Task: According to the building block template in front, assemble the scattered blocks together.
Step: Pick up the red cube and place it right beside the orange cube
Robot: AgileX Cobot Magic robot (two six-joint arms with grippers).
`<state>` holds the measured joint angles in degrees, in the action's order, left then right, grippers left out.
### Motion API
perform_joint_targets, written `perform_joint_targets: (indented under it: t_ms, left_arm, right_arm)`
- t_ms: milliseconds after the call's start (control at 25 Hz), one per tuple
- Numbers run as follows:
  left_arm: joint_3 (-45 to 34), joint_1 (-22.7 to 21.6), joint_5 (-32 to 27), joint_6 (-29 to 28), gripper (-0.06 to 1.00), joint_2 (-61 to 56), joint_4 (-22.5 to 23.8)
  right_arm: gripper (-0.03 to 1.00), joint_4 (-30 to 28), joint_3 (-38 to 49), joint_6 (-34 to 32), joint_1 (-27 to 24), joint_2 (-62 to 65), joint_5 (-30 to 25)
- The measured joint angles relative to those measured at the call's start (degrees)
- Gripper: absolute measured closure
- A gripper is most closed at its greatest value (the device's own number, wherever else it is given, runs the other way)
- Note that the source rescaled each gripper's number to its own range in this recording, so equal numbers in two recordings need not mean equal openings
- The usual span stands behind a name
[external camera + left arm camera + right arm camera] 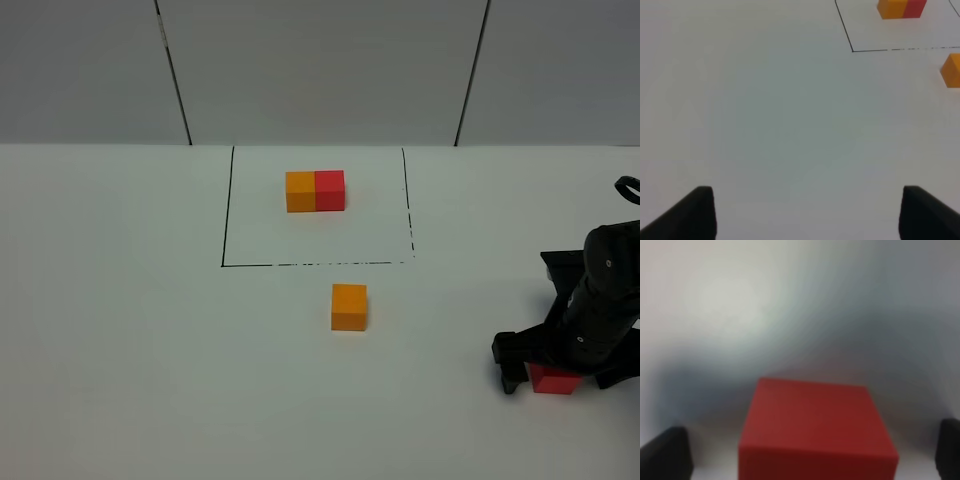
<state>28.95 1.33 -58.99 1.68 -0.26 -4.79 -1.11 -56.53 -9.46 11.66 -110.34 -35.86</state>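
Observation:
My right gripper needs to grab the red cube [553, 379] by its opposite sides next, to join it to the orange cube [349, 306] like the template.
The building block template [315, 190] is an orange and a red cube joined flush, orange on the left, inside a black drawn rectangle [228, 210]; the left wrist view also shows the template [902, 8]. Of the scattered blocks, the orange cube [349, 306] sits alone just in front of the rectangle, and the orange cube [951, 70] shows at the frame edge in the left wrist view. The red cube [553, 379] rests on the table at the right, between the fingers of my right gripper [556, 384], which is open with gaps on both sides of the red cube [815, 430]. My left gripper [807, 215] is open over bare table.
The white table [120, 330] meets a grey panelled wall [320, 70] at the back. My right arm [600, 300] rises dark above the red cube near the right edge of the view.

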Motion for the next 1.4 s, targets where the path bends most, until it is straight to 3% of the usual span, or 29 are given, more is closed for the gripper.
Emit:
perform_joint_targets:
  t_ms: [80, 200, 400, 440, 680, 800, 960, 1160, 1400]
  left_arm:
    - [0.00, 0.00, 0.00, 0.00, 0.30, 0.00, 0.00]
    - [0.00, 0.00, 0.00, 0.00, 0.30, 0.00, 0.00]
    - [0.00, 0.00, 0.00, 0.00, 0.30, 0.00, 0.00]
    - [0.00, 0.00, 0.00, 0.00, 0.30, 0.00, 0.00]
    - [0.00, 0.00, 0.00, 0.00, 0.30, 0.00, 0.00]
    - [0.00, 0.00, 0.00, 0.00, 0.30, 0.00, 0.00]
    - [0.00, 0.00, 0.00, 0.00, 0.30, 0.00, 0.00]
    - [0.00, 0.00, 0.00, 0.00, 0.30, 0.00, 0.00]
    - [0.00, 0.00, 0.00, 0.00, 0.30, 0.00, 0.00]
  right_arm:
    - [0.08, 0.11, -0.04, 0.00, 0.00, 0.00, 0.00]
    - [0.28, 0.13, -0.06, 0.00, 0.00, 0.00, 0.24]
    - [0.90, 0.13, -0.11, 0.00, 0.00, -0.06, 0.66]
    - [0.97, 0.13, -0.11, 0.00, 0.00, -0.06, 0.71]
    - [0.96, 0.13, -0.49, 0.09, 0.00, 0.49, -0.05]
    - [0.96, 0.13, -3.60, 3.45, 0.74, 2.27, -5.47]
    - [0.96, -0.53, -11.15, 15.73, 4.18, 5.18, -13.30]
    - [0.96, -2.67, -15.91, 41.17, 9.30, 5.04, -17.49]
    - [0.96, -3.70, -22.28, 57.89, 13.58, -1.11, -21.81]
